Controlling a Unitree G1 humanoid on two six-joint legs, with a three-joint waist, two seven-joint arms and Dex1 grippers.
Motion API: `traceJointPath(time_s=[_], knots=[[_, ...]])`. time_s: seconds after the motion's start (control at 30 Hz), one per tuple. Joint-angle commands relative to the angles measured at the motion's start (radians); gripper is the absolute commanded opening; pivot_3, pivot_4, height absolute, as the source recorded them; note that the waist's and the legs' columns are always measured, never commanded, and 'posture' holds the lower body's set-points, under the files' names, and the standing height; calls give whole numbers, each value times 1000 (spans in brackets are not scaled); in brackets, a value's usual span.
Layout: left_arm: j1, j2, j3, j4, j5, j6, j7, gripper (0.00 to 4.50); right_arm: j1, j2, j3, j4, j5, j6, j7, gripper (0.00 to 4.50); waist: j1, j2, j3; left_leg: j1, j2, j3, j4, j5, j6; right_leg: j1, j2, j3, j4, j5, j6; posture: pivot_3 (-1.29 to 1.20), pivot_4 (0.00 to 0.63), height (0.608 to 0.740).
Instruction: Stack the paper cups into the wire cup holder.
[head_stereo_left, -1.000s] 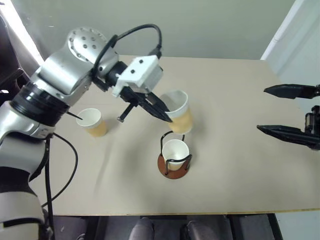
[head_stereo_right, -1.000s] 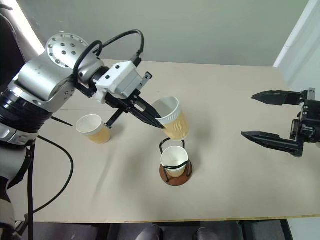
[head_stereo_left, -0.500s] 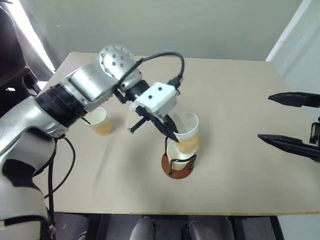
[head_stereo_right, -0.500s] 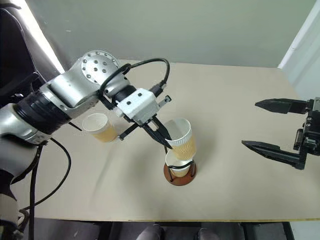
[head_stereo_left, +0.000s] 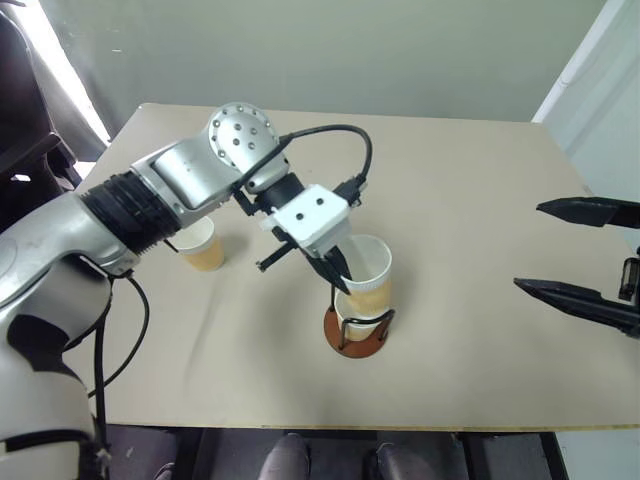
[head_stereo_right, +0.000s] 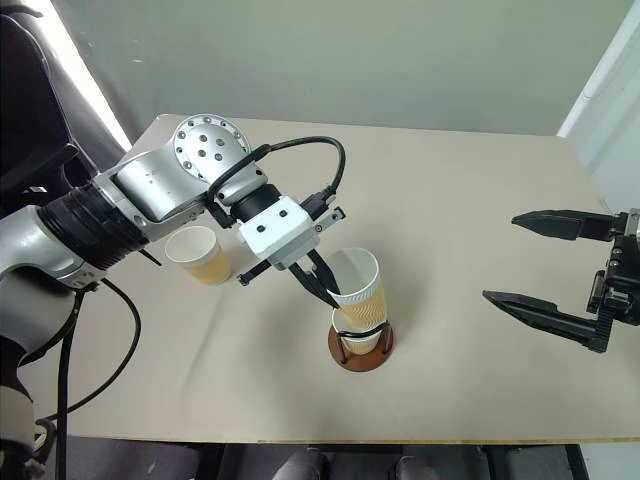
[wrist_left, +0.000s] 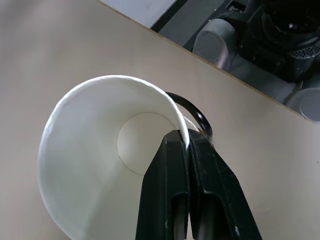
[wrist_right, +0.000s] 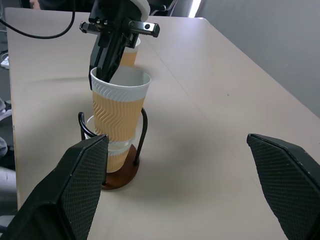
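I should open my left gripper: the held cup's lower part is inside the cup in the wire holder, so the held cup would stay nested.
My left gripper (head_stereo_right: 330, 297) is shut on the rim of a yellow-orange paper cup (head_stereo_right: 358, 285), one finger inside and one outside (wrist_left: 172, 165). That cup stands upright, its lower part nested in another paper cup (wrist_right: 116, 156) that sits in the wire cup holder (head_stereo_right: 362, 356). The holder's black loops (wrist_right: 144, 125) rise beside both cups from a reddish-brown disc. A third paper cup (head_stereo_left: 205, 248) stands on the table to the left, behind my left arm. My right gripper (head_stereo_right: 500, 257) hangs open at the right, well clear of the holder, its fingers (wrist_right: 80, 180) wide apart.
The tan table (head_stereo_left: 470, 180) stretches from the holder to the far edge and to the right. Its front edge (head_stereo_left: 400, 428) lies close below the holder. A pale wall stands behind the table.
My left gripper has lowered the held cup from above and behind the holder down into the cup seated there. The right gripper has stayed open and shifted a little toward the front.
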Motion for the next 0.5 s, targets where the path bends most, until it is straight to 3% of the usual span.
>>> traceJointPath(time_s=[0.03, 0.1, 0.17, 0.43, 0.5], knots=[[-17, -5, 15, 0, 5, -8, -41, 203, -5, -18, -61, -5, 16, -3, -12, 4500, 0, 0, 0, 0, 0, 0, 0, 0, 0, 0, 0, 0, 0, 0, 0, 0, 150, 740], [-16, -11, 21, 6, 22, -13, -41, 616, -3, -18, -63, -5, 12, -4, -12, 4500, 0, 0, 0, 0, 0, 0, 1, 0, 0, 0, 0, 0, 0, 0, 0, 0, 150, 740], [-13, -20, 28, 15, 36, -21, -41, 1301, -2, -19, -65, -5, 10, -5, -15, 4500, 0, 0, 0, 0, 0, 0, 2, 0, 1, 0, 0, 0, 1, 0, 0, 0, 150, 740], [5, -48, 108, 51, 37, -3, -41, 4333, -3, -20, -50, 7, -5, -21, -15, 4500, 1, 0, 0, -2, 0, 0, 6, -2, 3, 0, 0, 0, 1, 0, 1, 0, 150, 740], [21, -52, 177, 99, 47, 10, -41, 4460, -12, -24, -27, 22, -17, -36, -10, 4500, 1, 0, 0, -2, 0, 0, 8, -3, 4, 0, 0, 0, 2, 0, 2, 0, 150, 740]])
